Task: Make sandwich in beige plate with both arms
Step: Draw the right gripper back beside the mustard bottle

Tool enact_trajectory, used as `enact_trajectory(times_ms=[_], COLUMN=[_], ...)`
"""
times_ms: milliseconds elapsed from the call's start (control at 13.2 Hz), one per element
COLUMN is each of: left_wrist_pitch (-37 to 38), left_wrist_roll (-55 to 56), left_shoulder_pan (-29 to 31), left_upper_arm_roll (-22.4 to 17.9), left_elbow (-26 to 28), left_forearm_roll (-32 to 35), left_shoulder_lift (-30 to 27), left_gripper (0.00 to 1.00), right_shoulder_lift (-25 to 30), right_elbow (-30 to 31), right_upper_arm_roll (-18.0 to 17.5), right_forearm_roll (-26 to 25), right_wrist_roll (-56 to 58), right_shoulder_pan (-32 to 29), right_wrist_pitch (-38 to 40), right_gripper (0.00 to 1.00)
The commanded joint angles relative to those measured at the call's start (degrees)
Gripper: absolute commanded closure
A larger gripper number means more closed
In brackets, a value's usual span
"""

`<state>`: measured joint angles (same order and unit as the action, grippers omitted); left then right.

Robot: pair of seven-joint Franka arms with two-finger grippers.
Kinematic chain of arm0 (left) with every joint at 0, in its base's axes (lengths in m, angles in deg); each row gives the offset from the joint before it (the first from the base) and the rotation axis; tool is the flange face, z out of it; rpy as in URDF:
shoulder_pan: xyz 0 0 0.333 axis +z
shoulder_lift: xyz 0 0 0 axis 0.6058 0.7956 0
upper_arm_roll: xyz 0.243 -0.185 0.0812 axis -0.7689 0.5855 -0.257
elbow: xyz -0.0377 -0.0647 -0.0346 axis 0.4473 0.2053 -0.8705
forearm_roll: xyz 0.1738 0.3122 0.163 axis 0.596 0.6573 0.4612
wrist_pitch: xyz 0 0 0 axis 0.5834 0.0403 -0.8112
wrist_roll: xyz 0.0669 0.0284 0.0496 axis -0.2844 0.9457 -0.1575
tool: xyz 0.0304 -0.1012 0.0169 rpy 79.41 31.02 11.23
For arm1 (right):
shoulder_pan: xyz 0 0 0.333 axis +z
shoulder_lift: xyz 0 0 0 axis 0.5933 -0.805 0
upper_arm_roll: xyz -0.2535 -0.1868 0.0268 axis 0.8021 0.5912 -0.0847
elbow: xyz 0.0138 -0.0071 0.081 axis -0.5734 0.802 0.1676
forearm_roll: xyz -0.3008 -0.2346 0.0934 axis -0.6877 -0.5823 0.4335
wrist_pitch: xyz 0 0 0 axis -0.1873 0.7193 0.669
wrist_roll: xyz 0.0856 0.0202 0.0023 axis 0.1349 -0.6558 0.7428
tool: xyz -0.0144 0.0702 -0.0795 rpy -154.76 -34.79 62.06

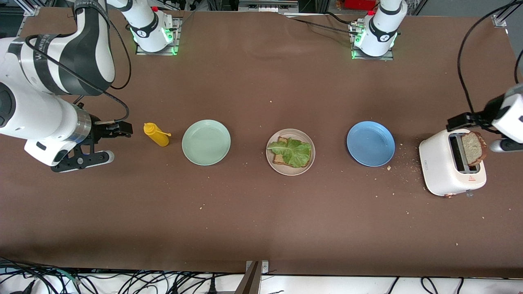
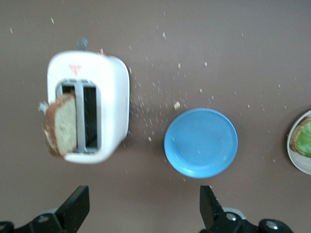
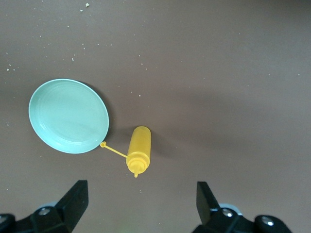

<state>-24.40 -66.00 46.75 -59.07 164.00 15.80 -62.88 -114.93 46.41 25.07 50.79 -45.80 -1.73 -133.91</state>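
The toasted slice should top the lettuce in the beige plate, so the robot's left gripper should next pick it up by its protruding crust edge.
The beige plate sits mid-table between two other plates. In it lies a slice of brown-crusted bread with a ruffled green lettuce leaf on top. Its edge also shows in the left wrist view. Another toasted slice sticks up out of one slot of the white toaster. My left gripper hangs open and empty over the table beside the toaster. Over the table beside the mustard bottle, my right gripper is open and empty too.
A blue plate lies between the beige plate and the toaster. A mint green plate and a yellow mustard bottle stand toward the right arm's end. Crumbs are scattered around the toaster.
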Motion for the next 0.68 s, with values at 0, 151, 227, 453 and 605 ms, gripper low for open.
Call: enact_trajectory(times_ms=[0, 151, 227, 453, 605], left_wrist_pitch=[-4.6, -8.8, -11.7, -20.1, -24.2], left_wrist_roll=[-8.0, -12.4, -14.7, -18.3, -18.5], left_shoulder_pan=[4.9, 7.7, 8.7, 12.5, 14.5], left_upper_arm_roll=[0.1, 0.2, 0.2, 0.3, 0.3], left_elbow=[-0.9, -0.2, 0.6, 6.1, 10.2], left_forearm_roll=[-0.2, 1.9, 2.0, 1.9, 1.8], left_shoulder_lift=[2.3, 3.8, 4.3, 4.4, 4.0], left_gripper=[0.00, 0.00, 0.00, 0.00, 0.00], right_shoulder_lift=[4.6, 7.7, 9.3, 12.8, 13.5], right_elbow=[4.0, 8.3, 11.0, 15.7, 16.6], right_upper_arm_roll=[-10.6, -16.7, -20.0, -30.9, -33.3], right_forearm_roll=[-4.0, -8.5, -9.5, -15.0, -17.7], right_wrist_roll=[-0.7, -2.7, -2.9, -2.9, -3.0], right_shoulder_pan=[-7.8, -11.3, -14.1, -23.6, -25.9], right_wrist_pitch=[-2.3, -5.7, -7.6, -12.4, -13.2], right_gripper=[0.02, 0.02, 0.02, 0.02, 0.02])
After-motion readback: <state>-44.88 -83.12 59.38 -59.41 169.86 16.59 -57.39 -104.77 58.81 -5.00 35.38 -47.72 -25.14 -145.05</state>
